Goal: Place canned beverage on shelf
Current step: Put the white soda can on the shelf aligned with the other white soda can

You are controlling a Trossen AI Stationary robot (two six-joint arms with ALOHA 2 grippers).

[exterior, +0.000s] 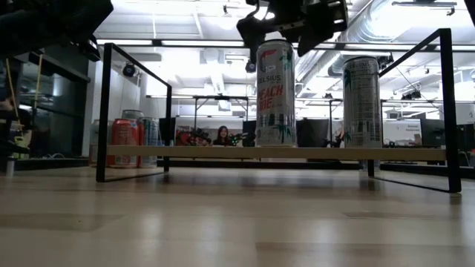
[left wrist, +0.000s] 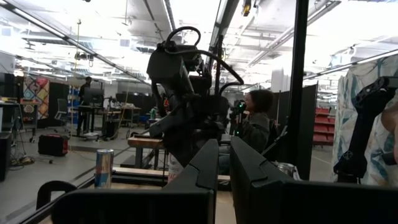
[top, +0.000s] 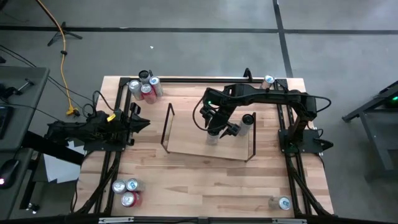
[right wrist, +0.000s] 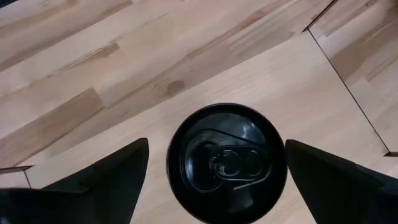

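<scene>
The canned beverage should go properly on the shelf (right wrist: pixel 311 93), so my right gripper next needs to grab it by its black top end (right wrist: pixel 226 160).
A tall white canned beverage (exterior: pixel 275 93) with a black top (right wrist: pixel 227 162) stands upright on the wooden board of the shelf (top: pixel 186 138), a low rack with black rod end frames (exterior: pixel 106 111). My right gripper (right wrist: pixel 216 149) hovers open just above this can (top: pixel 213 137). Its fingers stand on either side of the top with a gap on one side only. A second tall can (exterior: pixel 362 100) stands on the board nearer the shelf's right end. My left gripper (top: pixel 144 122) waits shut at the table's left side.
Loose cans stand in groups at the table's far left (top: pixel 144 87) and near left (top: pixel 127 190). Single cans stand at the far right (top: pixel 268 79) and near right (top: pixel 281 202). A black rail frame (top: pixel 292 168) runs along the table's edges. Bare board lies left of the hovered can.
</scene>
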